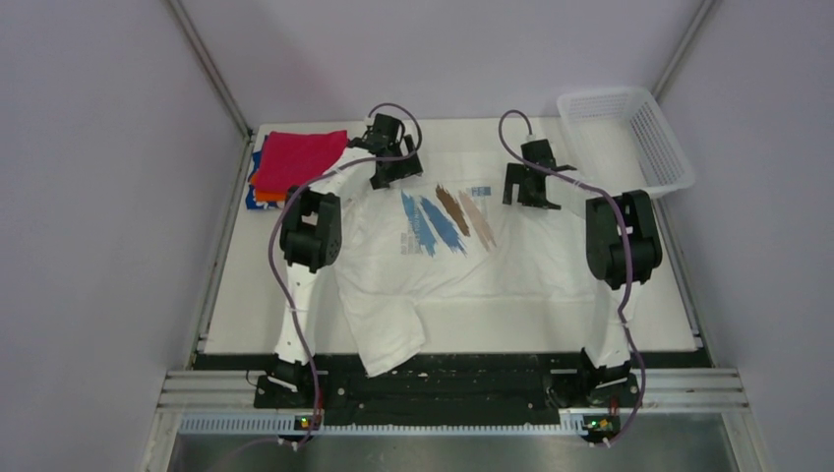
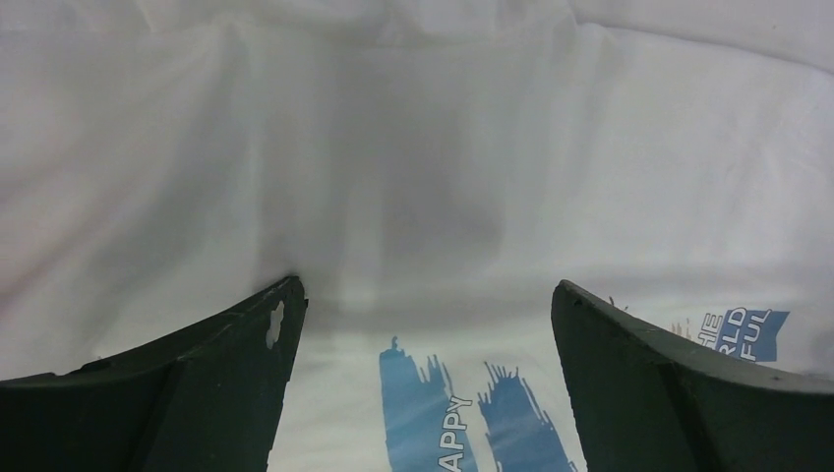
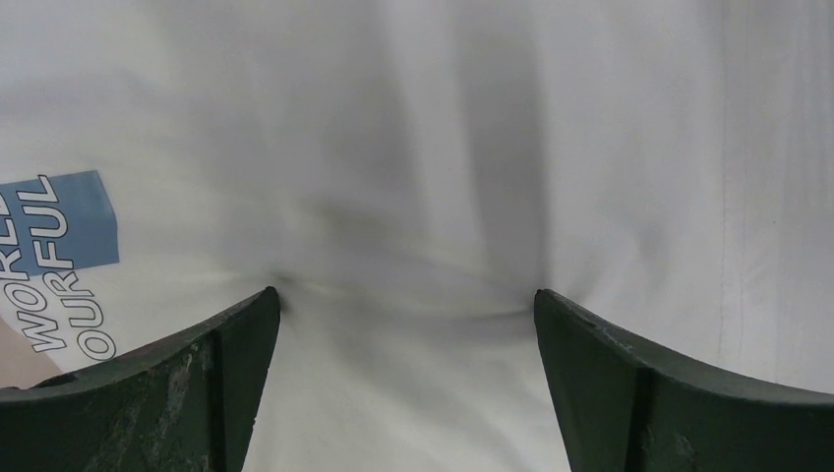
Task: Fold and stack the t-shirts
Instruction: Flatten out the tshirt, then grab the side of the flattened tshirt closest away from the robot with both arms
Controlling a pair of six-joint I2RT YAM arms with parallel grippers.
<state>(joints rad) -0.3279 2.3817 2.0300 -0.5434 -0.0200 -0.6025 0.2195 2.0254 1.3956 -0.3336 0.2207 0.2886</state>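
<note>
Next, my left gripper picks up the white t-shirt's near sleeve by its hanging end (image 1: 391, 358) to fold that side of the t-shirt over the print.
A white t-shirt (image 1: 447, 256) with blue and brown brush strokes lies spread over the table, one sleeve hanging over the near edge. My left gripper (image 1: 391, 175) is open, its tips down on the cloth at the far left of the print; blue strokes (image 2: 433, 413) show between the jaws. My right gripper (image 1: 528, 192) is open too, tips pressing into plain white cloth (image 3: 413, 246) right of the print. Nothing is gripped. Folded t-shirts (image 1: 295, 162) are stacked at the far left corner, magenta-red on top, with orange and blue edges below.
A white mesh basket (image 1: 629, 138) sits at the far right corner, partly over the table's edge. Grey walls close in on both sides. The black mounting rail (image 1: 452, 379) runs along the near edge.
</note>
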